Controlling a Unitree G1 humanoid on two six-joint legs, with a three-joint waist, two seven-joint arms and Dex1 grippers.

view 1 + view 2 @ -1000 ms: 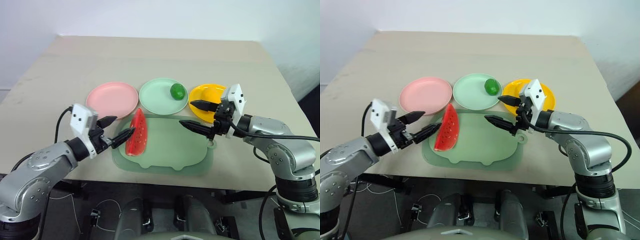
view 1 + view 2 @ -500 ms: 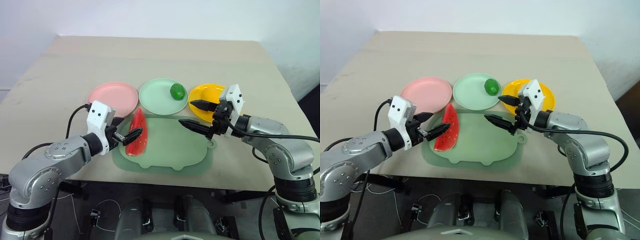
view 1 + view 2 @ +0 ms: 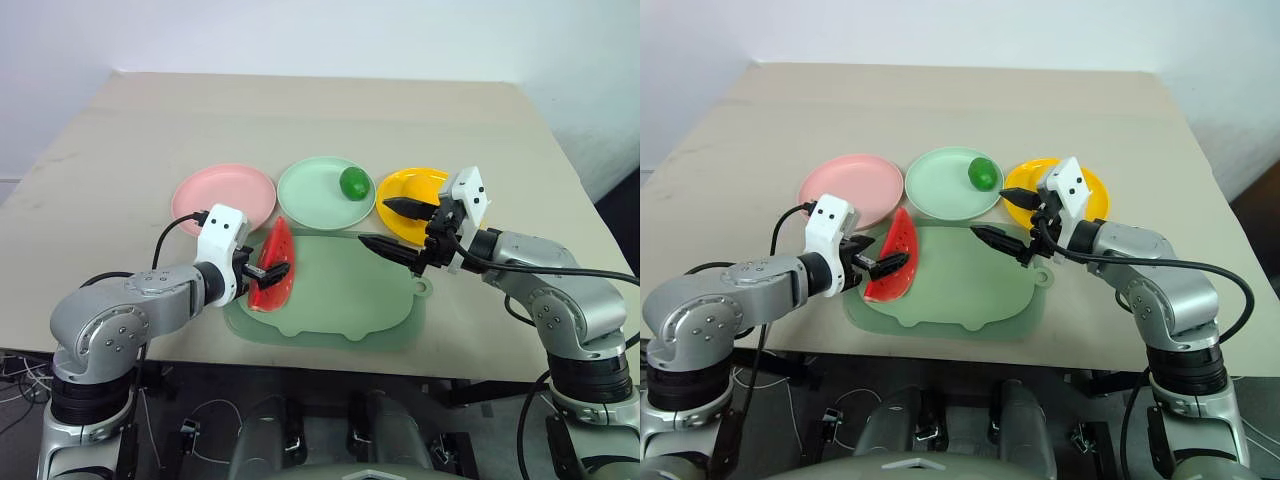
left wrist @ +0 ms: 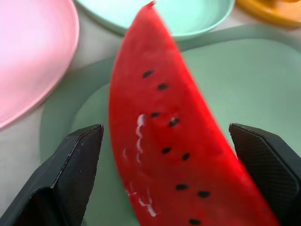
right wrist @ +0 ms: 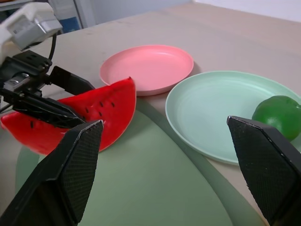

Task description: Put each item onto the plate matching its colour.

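Note:
My left gripper closes on the red watermelon wedge [image 3: 278,258] [image 4: 164,132] now, since the gripper's fingers stand at both sides of the wedge.
A red watermelon wedge [image 3: 278,258] with a green rind stands on edge at the left end of the pale green mat [image 3: 345,295]. My left gripper [image 3: 262,270] is open, one finger on each side of the wedge's near end; in the left wrist view the wedge [image 4: 164,132] rises between the fingers [image 4: 66,183]. The pink plate [image 3: 225,194] lies bare just behind. A glossy green fruit [image 3: 353,182] sits on the mint green plate [image 3: 312,190]. My right gripper [image 3: 378,225] hovers open in front of the yellow plate [image 3: 418,187], holding nothing.
The three plates stand in a row behind the mat on a beige table [image 3: 300,110]. The mat's loop tab [image 3: 424,287] lies under my right gripper. A black cable [image 3: 165,240] trails from the left wrist.
My left gripper has moved right and forward, dipped, and now straddles the watermelon wedge. The right arm has stayed put. The wedge has not moved.

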